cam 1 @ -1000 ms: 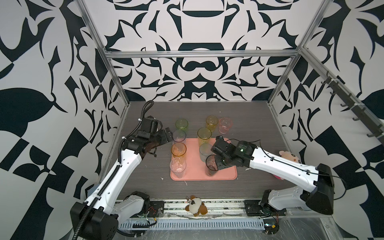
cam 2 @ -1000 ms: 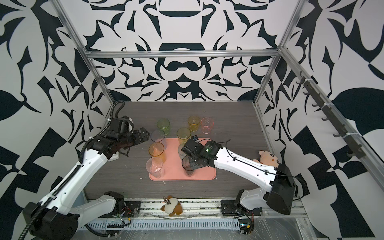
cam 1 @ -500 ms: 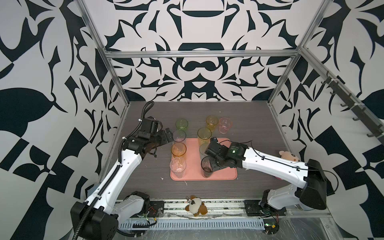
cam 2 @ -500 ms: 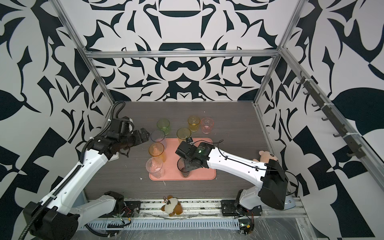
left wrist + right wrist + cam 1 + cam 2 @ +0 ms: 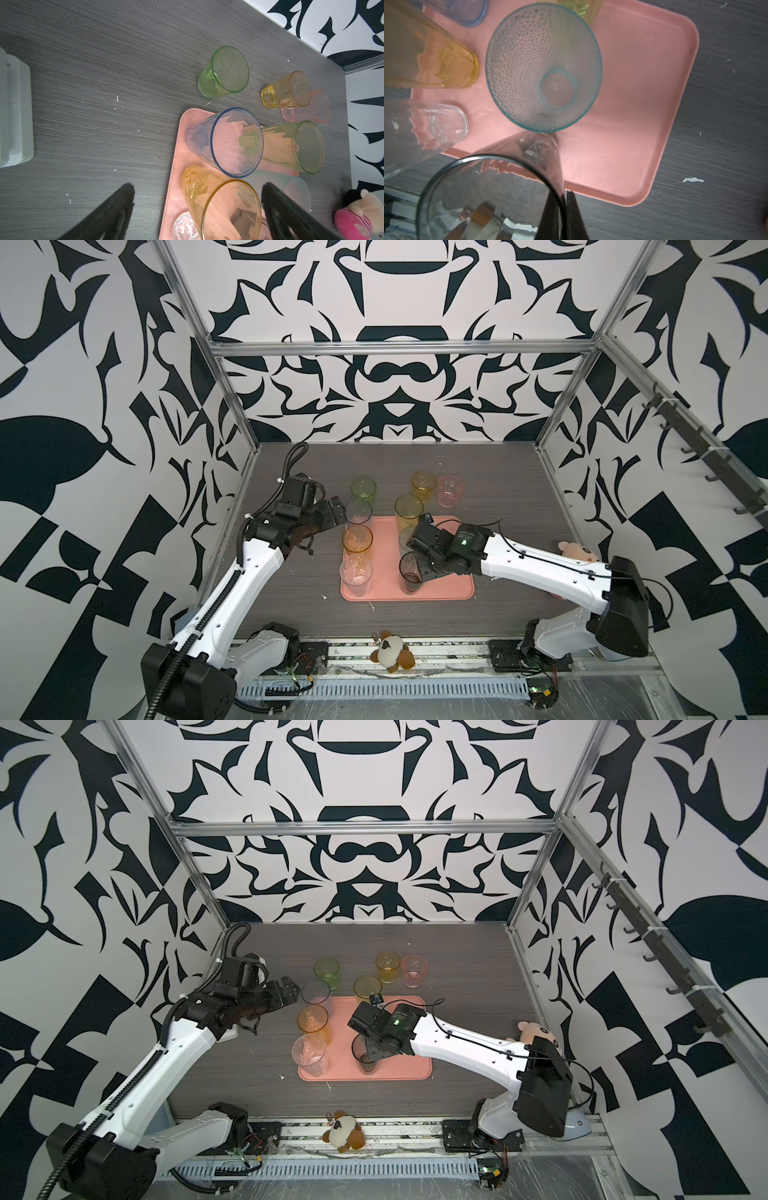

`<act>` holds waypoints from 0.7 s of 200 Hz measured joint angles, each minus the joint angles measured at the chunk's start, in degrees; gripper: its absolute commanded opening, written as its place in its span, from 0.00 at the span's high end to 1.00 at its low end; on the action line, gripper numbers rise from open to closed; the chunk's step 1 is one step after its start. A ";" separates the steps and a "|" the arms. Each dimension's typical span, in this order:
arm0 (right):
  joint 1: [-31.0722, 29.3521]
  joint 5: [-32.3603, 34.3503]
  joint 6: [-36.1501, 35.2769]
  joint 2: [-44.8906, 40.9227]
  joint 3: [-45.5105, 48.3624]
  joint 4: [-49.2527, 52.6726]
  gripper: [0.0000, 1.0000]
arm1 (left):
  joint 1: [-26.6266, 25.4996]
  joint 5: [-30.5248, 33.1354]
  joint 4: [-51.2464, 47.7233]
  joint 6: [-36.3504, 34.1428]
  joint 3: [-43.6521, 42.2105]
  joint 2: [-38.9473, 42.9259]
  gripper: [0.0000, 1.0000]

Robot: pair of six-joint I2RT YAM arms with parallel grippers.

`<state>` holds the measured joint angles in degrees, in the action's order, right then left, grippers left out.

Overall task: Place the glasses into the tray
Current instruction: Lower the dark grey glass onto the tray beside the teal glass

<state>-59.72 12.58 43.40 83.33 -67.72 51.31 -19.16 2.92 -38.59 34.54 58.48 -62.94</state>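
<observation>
My right gripper is ready to let go of the smoky grey glass [image 5: 365, 1054]. The glass is nearly upright, and its base is on the flat tray inside the tray's front edge.
The salmon tray [image 5: 451, 583] [image 5: 633, 83] lies mid-table. My right gripper [image 5: 564, 200] [image 5: 417, 568] is shut on the rim of a smoky grey glass [image 5: 488, 197] [image 5: 365, 1054], one finger inside the wall and one outside, with the glass's base over the tray's front part. On the tray stand clear [image 5: 355, 572], orange [image 5: 357, 539], blue [image 5: 228, 143], teal [image 5: 544, 66] and tall yellow-green [image 5: 408, 510] glasses. Green [image 5: 363, 488], yellow [image 5: 424, 485] and pink [image 5: 451, 489] glasses stand behind it on the table. My left gripper [image 5: 197, 187] [image 5: 336, 512] hangs open left of the blue glass, holding nothing.
A pink plush toy [image 5: 575, 549] lies at the table's right edge and a brown one [image 5: 392, 649] on the front rail. A white box [image 5: 14, 112] sits by the left arm. Patterned walls and metal posts close in the sides and back.
My right gripper has carried the smoky grey glass a little left and toward the front of the tray, then nearly stopped. The left arm has not moved.
</observation>
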 measured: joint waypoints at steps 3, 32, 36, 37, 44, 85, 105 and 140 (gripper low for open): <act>0.00 0.02 0.02 0.00 0.00 0.00 0.93 | 0.00 0.00 0.00 0.00 0.00 0.00 0.01; 0.00 0.24 0.24 0.00 -0.07 -0.17 0.88 | 0.00 -0.02 0.00 0.02 0.00 0.00 0.01; 0.00 0.28 0.24 0.04 -0.13 -0.17 0.87 | 0.00 -0.02 0.00 0.02 0.00 0.00 0.01; 0.00 0.28 0.20 0.04 -0.13 -0.17 0.87 | 0.00 -0.02 0.00 0.02 0.00 0.00 0.01; 0.00 0.35 0.20 0.22 -0.31 -0.15 0.86 | 0.00 -0.02 0.00 0.04 0.00 0.00 0.00; 0.00 0.55 0.22 1.46 -0.87 -0.33 0.85 | 0.00 -0.24 0.00 0.11 0.00 0.00 0.01; 0.00 0.57 0.22 1.49 -0.87 -0.61 0.85 | 0.00 -0.37 0.02 0.15 0.00 0.00 0.01; 0.00 0.57 0.22 1.49 -0.87 -1.53 0.85 | 0.00 -0.42 0.02 0.15 0.00 0.00 0.01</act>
<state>-59.72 13.15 43.62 84.82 -68.60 49.78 -19.16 2.50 -38.57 34.70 58.48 -62.94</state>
